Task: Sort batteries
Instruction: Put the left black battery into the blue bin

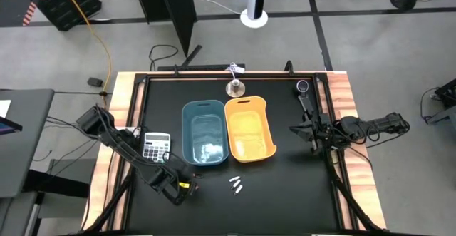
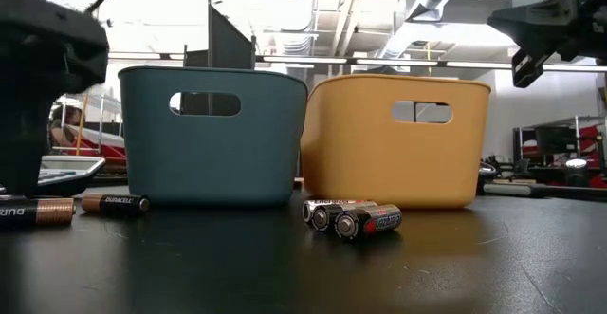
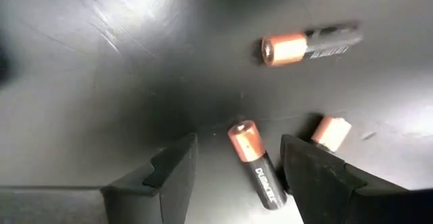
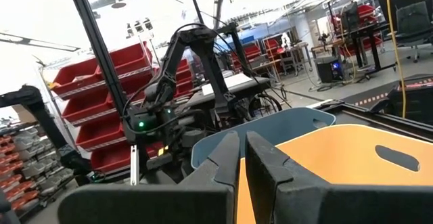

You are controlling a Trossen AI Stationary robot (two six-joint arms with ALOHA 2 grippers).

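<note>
My left gripper should next grab the black battery by its copper-topped end (image 3: 247,141). It should sort it into the blue bin.
My left gripper (image 3: 238,149) is open, low over the table's near left part (image 1: 184,186). Its fingers stand on either side of a black copper-topped battery (image 3: 254,162) that lies flat, with a gap on each side. A second such battery (image 3: 310,45) lies beyond it, and a third (image 3: 331,131) shows partly behind one finger. In the low view two of them (image 2: 114,202) lie at the left. Three silvery batteries (image 1: 236,185) (image 2: 353,218) lie side by side before the bins. My right gripper (image 4: 242,158) is shut and waits raised at the table's right (image 1: 312,130).
A blue bin (image 1: 205,115) and an orange bin (image 1: 265,125) stand side by side mid-table. A calculator (image 1: 155,145) lies left of the blue bin. A black stick with a round head (image 1: 303,88) lies at the far right. Wooden rails (image 1: 125,93) edge the black tabletop.
</note>
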